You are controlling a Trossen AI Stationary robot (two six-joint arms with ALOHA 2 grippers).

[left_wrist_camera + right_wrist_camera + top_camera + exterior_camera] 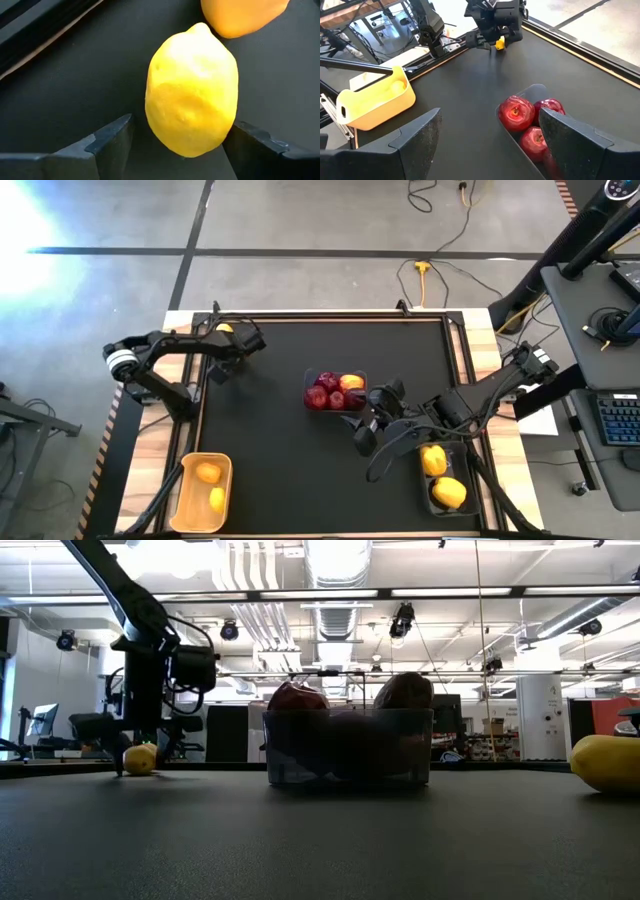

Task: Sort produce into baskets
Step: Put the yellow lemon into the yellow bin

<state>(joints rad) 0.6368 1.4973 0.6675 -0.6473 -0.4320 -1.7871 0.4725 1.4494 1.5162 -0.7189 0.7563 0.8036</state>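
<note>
The lemon needs to go into the yellow-orange basket (203, 492) to be sorted, so the left gripper will next grab the lemon by its long sides.
A yellow lemon (192, 95) lies on the black mat near the table's far left corner (225, 328), with another orange-yellow fruit (242, 15) just beyond it. My left gripper (177, 150) points down over the lemon, open, one finger on each side of it. The clear basket (335, 390) at mid-table holds several dark-red fruits (516, 112). My right gripper (490, 145) hangs open above the mat beside that basket (372, 418), with nothing between its fingers. My left gripper comes at the lemon from above, and its fingers lie across the lemon's sides. One finger (110, 137) stands clearly apart from it. The other finger (252, 142) is right at the lemon's side (227, 120); whether it touches, I cannot tell. The lemon rests on the mat.
A yellow-orange basket (203, 492) with two lemons stands at the near left. A dark basket (445, 480) with yellow peppers stands at the near right. The mat between the left gripper and the clear basket is bare. Wooden table edges frame the mat.
</note>
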